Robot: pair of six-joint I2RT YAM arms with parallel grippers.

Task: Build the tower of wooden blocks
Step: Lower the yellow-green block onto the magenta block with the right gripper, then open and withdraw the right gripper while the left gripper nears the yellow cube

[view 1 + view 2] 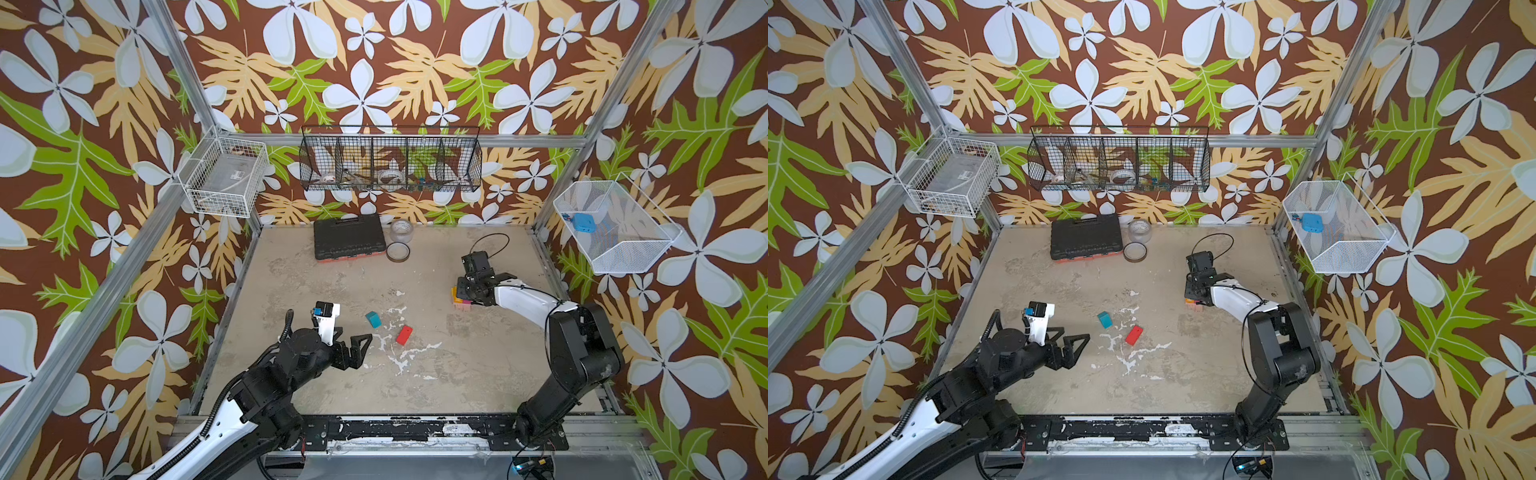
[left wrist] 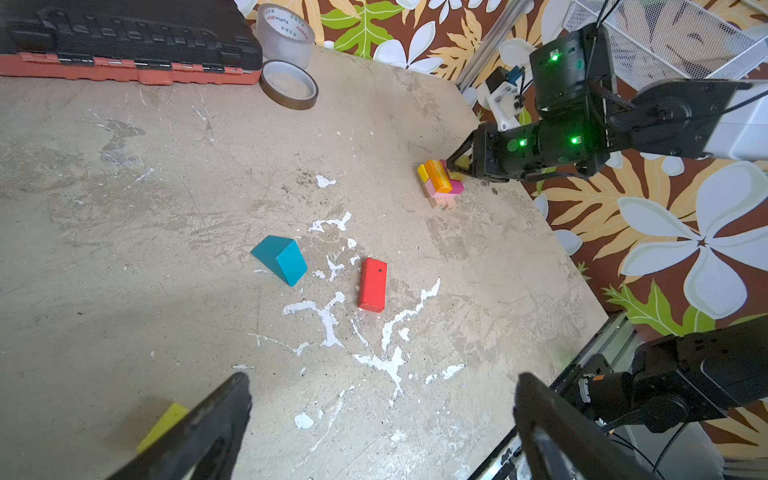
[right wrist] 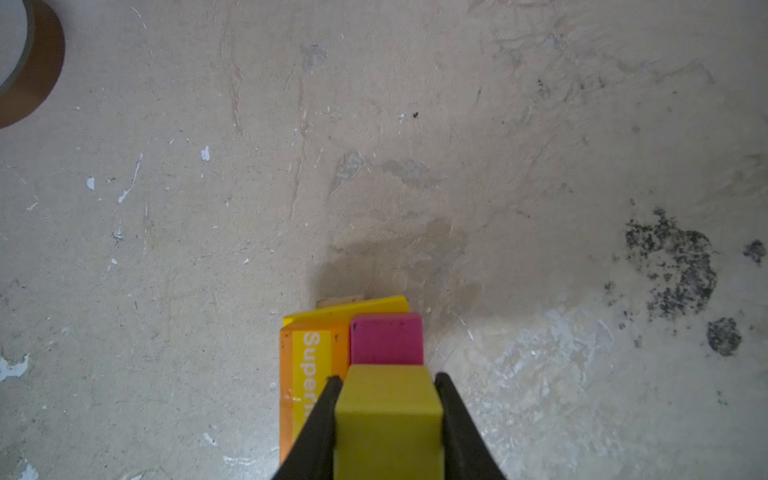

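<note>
I should open my right gripper now. The lower edge of the yellow block (image 3: 389, 368) touches the magenta block's top (image 3: 386, 341), so the yellow block would stay if I let go now.
The wood block tower (image 1: 460, 303) (image 1: 1192, 304) (image 2: 440, 183) stands at the right of the table, with pink and tan blocks low and yellow, orange and magenta ones above. My right gripper (image 3: 388, 380) (image 1: 462, 293) is at its top, shut on a yellow block (image 3: 388, 415) that sits on a magenta block (image 3: 386, 338), beside an orange plank (image 3: 289, 374). Loose wood blocks lie mid-table: a teal wedge (image 1: 373, 319) (image 2: 281, 258) and a red block (image 1: 404, 335) (image 2: 372, 284). My left gripper (image 1: 353, 345) (image 2: 382, 382) hovers open and empty left of them, next to another yellow block (image 2: 164, 424).
A black tool case (image 1: 347, 237) lies at the back of the table, with a clear tape roll (image 1: 401, 230) and a brown tape ring (image 1: 398, 252) beside it. Wire baskets (image 1: 390, 164) hang on the walls. The tower stands near the table's right edge.
</note>
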